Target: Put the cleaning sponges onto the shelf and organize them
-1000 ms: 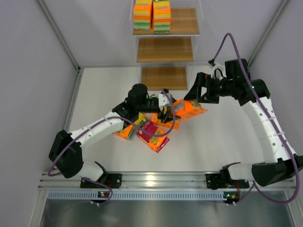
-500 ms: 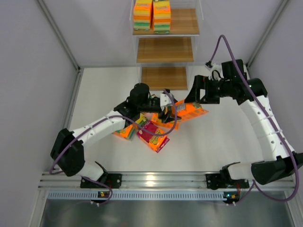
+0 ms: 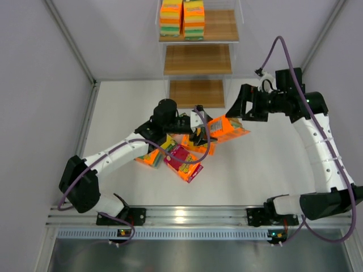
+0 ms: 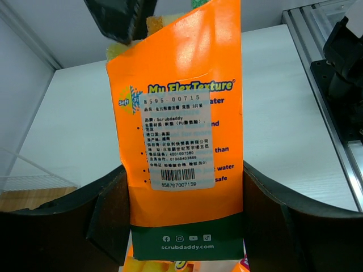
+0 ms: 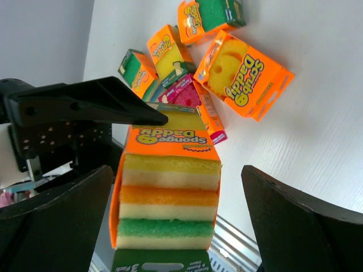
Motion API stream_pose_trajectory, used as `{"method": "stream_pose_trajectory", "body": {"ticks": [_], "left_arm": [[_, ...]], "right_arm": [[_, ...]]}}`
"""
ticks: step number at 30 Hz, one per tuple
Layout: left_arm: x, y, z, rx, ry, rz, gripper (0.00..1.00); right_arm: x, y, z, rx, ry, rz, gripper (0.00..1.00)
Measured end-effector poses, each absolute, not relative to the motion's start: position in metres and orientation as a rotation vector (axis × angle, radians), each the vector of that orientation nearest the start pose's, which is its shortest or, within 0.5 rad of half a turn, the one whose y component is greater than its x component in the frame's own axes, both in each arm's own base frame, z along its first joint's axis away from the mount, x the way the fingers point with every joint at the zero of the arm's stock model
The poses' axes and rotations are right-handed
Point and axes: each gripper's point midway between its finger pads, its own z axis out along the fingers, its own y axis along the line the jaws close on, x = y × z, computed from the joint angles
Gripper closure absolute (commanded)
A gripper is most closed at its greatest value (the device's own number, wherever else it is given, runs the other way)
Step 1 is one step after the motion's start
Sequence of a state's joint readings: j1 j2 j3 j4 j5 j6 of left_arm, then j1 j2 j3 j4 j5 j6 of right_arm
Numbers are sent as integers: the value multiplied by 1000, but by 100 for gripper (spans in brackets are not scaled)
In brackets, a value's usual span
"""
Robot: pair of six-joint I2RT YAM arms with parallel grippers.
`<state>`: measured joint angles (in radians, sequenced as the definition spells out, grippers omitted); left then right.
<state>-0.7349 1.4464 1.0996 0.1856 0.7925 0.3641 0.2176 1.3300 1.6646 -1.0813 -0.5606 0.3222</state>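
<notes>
The fingers of my right gripper stop at the pack's far edge, so they aren't ready to close on the pack yet. My right gripper should first move about 3 cm to the left and about 2 cm back toward my base.
My left gripper [image 3: 199, 128] is shut on the lower end of an orange cleaning sponge pack [image 3: 225, 128], its printed back [image 4: 181, 136] facing the left wrist view between the two fingers [image 4: 108, 209]. That pack hangs above the table. My right gripper [image 3: 241, 110] is open around its other end [image 5: 170, 192], which shows yellow, orange and green layers; the jaws stand wide on both sides without touching it. The shelf [image 3: 197, 59] stands at the back. Two stacks of packs [image 3: 182, 18] fill the left of its top tier.
Several loose packs lie on the table under my left arm: a magenta one [image 3: 184, 161], an orange and green one [image 3: 152, 156], and an orange one with a yellow smiley [image 5: 244, 73]. The aluminium rail [image 3: 187, 216] runs along the near edge. Grey walls close both sides.
My right wrist has shifted slightly, first towards the pack and then back to the right. The left gripper and the held pack have hardly moved.
</notes>
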Motion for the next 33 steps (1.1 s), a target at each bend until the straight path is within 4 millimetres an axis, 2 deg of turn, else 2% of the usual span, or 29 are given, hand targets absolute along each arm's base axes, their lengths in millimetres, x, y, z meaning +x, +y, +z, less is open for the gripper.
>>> {"method": "stream_pose_trajectory", "body": {"ticks": [4,9,15,19,20,23,25,28,29,30,33], "left_arm": [[248,-378,276,1388,1118,-949,50],[253,-384,280,1387,1107,-949,49],[258,-388,287,1387,1081,-935,49],[258,-388,287,1394,1069,-925,49],[258,-388,287,1395,1067,-923,49],[260,-388,287,1397,1061,-911,48],[261,-388,287,1397,1059,-903,47],[262,-388,288,1394,1058,-897,41],[262,-387,288,1393,1060,-896,24],[263,-387,288,1390,1063,-893,16],[265,-387,288,1374,1082,-886,7]], "right_arm": [[263,172,309,-128,2420,985,1],[259,179,307,-113,2420,1036,1],[248,195,302,-145,2427,1089,1],[247,197,299,-158,2436,1074,14],[247,196,298,-160,2438,1066,22],[248,195,295,-157,2447,1046,38],[249,194,295,-158,2448,1038,42],[250,194,296,-160,2445,1035,48],[250,194,296,-159,2446,1032,50],[251,194,296,-158,2446,1031,50],[252,192,296,-152,2444,1017,49]]}}
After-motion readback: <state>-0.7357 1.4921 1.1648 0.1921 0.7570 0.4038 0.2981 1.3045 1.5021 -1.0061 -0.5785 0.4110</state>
